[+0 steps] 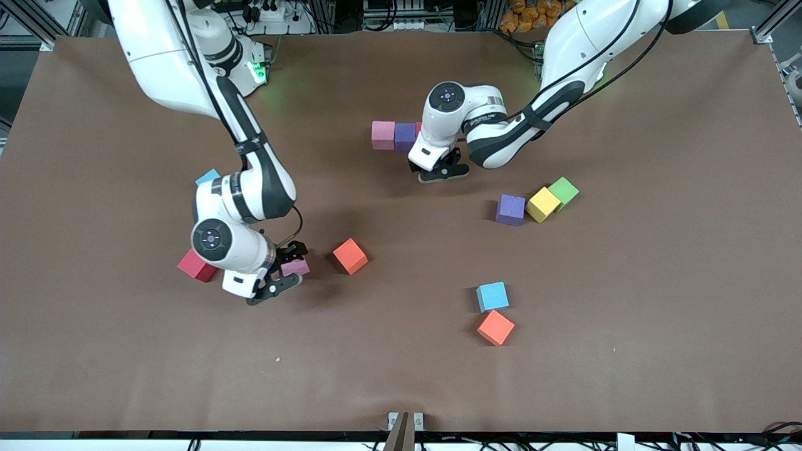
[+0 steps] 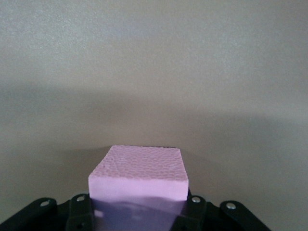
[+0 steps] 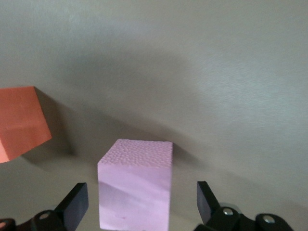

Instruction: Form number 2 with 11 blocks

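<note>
My right gripper will grab the pink block next. It will hold the block by its opposite sides between its fingers to help form the number 2.
My left gripper [image 1: 440, 170] is shut on a pink block [image 2: 138, 172], low over the table beside a short row of a pink block [image 1: 383, 134] and a purple block [image 1: 405, 136]. In the front view the hand hides the held block. My right gripper [image 1: 280, 279] is open and down around another pink block [image 1: 295, 267], which stands on the table. In the right wrist view that pink block [image 3: 136, 190] sits between the fingers [image 3: 77, 202] with a gap on each side. The number 2 does not show as a finished shape.
An orange block [image 1: 349, 255] and a red block [image 1: 196, 265] flank the right gripper. A light blue block [image 1: 207, 177] peeks out by the right arm. Purple [image 1: 510, 209], yellow [image 1: 542, 204] and green [image 1: 564, 191] cubes cluster toward the left arm's end. Blue [image 1: 492, 296] and orange [image 1: 495, 327] cubes lie nearer the camera.
</note>
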You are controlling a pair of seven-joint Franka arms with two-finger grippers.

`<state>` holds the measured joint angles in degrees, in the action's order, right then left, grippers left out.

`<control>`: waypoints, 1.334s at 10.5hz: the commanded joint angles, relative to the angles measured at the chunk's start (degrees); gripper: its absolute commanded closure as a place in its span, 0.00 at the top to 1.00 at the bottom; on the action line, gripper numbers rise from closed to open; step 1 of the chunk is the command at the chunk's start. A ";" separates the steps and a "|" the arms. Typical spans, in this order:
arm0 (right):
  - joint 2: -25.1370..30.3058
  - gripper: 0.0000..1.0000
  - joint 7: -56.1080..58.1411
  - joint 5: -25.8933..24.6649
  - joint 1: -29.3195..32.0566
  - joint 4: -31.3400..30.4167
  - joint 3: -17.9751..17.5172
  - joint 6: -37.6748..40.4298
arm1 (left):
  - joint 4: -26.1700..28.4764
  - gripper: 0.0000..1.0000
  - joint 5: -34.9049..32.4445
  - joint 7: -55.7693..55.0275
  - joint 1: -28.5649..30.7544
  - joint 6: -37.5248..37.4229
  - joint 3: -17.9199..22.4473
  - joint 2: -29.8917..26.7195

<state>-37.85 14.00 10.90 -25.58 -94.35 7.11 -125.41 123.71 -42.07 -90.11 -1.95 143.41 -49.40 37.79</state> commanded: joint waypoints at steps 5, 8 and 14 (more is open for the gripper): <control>-1.97 0.47 -0.56 -1.23 -1.23 -0.57 0.01 -1.42 | 2.15 0.06 -1.53 2.13 -2.17 0.91 -0.70 -0.79; -1.36 0.24 -0.47 -1.23 -0.97 -0.40 0.01 -0.63 | 2.23 0.08 -1.70 2.74 -2.53 0.91 -0.61 -0.70; 2.42 0.24 -4.67 -0.71 -1.58 0.31 -0.07 4.20 | 1.88 0.08 -1.70 6.25 -2.53 0.65 -0.44 -0.70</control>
<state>-37.51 12.34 10.55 -27.02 -93.49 7.31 -122.92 124.73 -42.46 -84.76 -4.49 143.41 -50.12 37.73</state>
